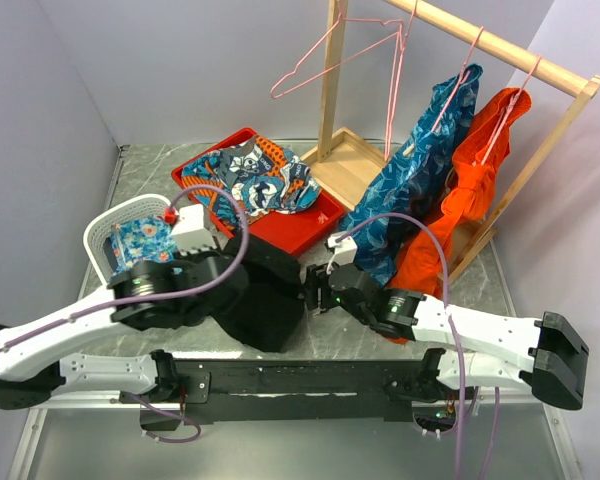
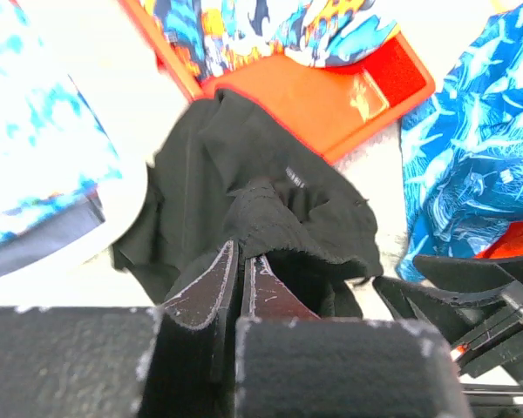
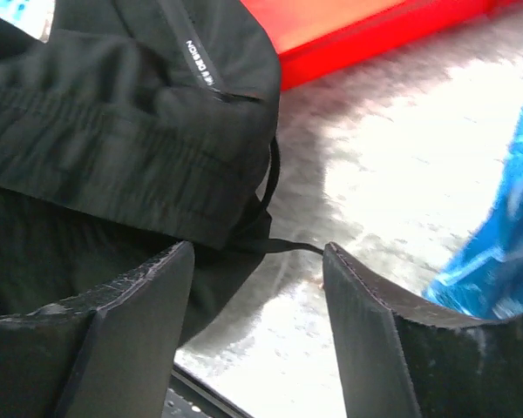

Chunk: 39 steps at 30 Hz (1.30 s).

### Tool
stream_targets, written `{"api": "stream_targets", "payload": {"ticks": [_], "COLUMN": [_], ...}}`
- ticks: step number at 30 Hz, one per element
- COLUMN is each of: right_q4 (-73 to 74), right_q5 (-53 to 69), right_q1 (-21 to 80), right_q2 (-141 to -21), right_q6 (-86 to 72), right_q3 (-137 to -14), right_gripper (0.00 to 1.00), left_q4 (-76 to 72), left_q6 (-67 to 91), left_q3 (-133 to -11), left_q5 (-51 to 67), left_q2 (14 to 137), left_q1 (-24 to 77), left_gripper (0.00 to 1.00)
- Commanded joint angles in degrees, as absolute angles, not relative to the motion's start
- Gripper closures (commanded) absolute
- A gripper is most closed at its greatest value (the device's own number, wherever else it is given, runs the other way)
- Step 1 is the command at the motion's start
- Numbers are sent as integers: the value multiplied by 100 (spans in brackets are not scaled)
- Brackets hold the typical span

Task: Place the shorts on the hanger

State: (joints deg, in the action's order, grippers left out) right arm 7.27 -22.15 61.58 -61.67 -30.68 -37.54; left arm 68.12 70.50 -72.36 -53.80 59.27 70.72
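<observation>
I should next grab the black shorts (image 1: 268,310) with my right gripper by the waistband edge near the drawstring. Then the waistband can be spread for the hanger.
The black shorts (image 1: 268,310) hang bunched in front of the red tray, between my two arms. My left gripper (image 2: 241,252) is shut on a fold of the shorts (image 2: 270,200) and holds them up. My right gripper (image 3: 260,252) is open just right of the shorts (image 3: 113,139); the waistband edge and black drawstring (image 3: 275,187) lie at its left finger. An empty pink hanger (image 1: 340,55) hangs tilted on the wooden rail at the back. Two more pink hangers carry the blue and the orange garments.
A red tray (image 1: 305,222) holds a blue-orange patterned garment (image 1: 248,175). A white basket (image 1: 120,232) with blue cloth stands at left. A wooden rail frame (image 1: 500,50) at back right carries a blue garment (image 1: 420,180) and an orange garment (image 1: 475,180).
</observation>
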Motion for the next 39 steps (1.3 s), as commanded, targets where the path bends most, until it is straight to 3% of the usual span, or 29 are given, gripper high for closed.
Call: {"api": "stream_targets", "payload": {"ticks": [1,6,13,24,33,37,39], "right_q4": [167,9,-71,-53,70,96,376], "right_q5": [-1960,-1846,-1819,-2557,-2724,-2899,-3486], "right_q1": [6152,6213,6336,7119,7093,6830,6777], "right_q2": [-6284,-6556,-7294,-7163,-7796,-8286,-8411], "right_q6": [-2795,-2663,-2461,-2119,-1890,-1951,-2039], "right_q3": [-4060,-4350,-5166,-5212,-5598,-5923,-6238], "right_gripper": [28,21,21,16,13,21,34], "left_q4": [6821,6548,6451,6434,6399,6284,6424], "left_q6": [5776,5318,5133,5124,5177,5150,5238], "left_q3": [-7550,-7681,-7769,-7787,-7822,-7769,-7813], "left_q5": [-5801,-5722,-5625,-5555,-5397,-5335,-5387], "left_q2": [5573,5283,5177,5010,4931,4860,4860], "left_q1": [7005,6996,6996,6996,6996,6996,6996], "left_gripper": [99,99,99,99,99,99,99]}}
